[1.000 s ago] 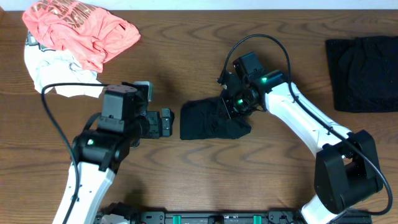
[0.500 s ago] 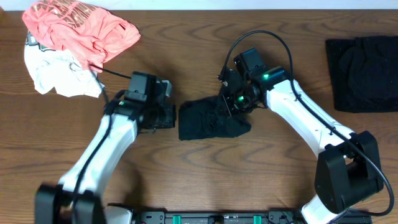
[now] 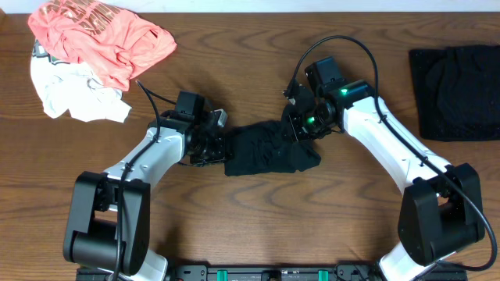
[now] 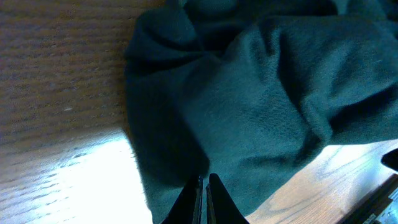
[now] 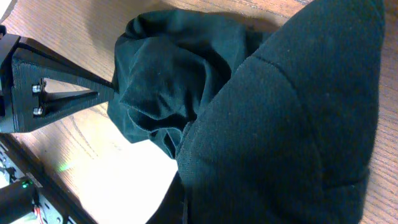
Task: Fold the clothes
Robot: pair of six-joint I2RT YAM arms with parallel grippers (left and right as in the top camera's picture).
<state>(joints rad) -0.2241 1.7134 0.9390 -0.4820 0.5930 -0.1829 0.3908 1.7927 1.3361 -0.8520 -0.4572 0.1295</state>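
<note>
Much of the garment lies between my grippers, so if I opened now, it would fall short: my right gripper needs to move the cloth toward my left gripper's edge.
The clothes in hand are one crumpled black garment (image 3: 269, 152) lying at the table's middle. My left gripper (image 3: 222, 147) is at its left edge. In the left wrist view the two fingertips (image 4: 204, 182) are pressed together on the dark fabric (image 4: 267, 93), shut on it. My right gripper (image 3: 301, 130) is at the garment's upper right corner. Its fingers are buried under black fabric (image 5: 280, 124) that fills the right wrist view, and it is shut on that cloth. The left arm's black finger (image 5: 62, 93) shows at the far side of the bundle.
A coral-pink printed shirt (image 3: 101, 35) lies on a white garment (image 3: 74, 97) at the back left. A folded black garment (image 3: 455, 92) lies at the right edge. Bare wood table (image 3: 258, 226) stretches along the front.
My left arm has come down to the garment's left edge and its jaws have shut there. The right gripper has shifted slightly right with the fabric.
</note>
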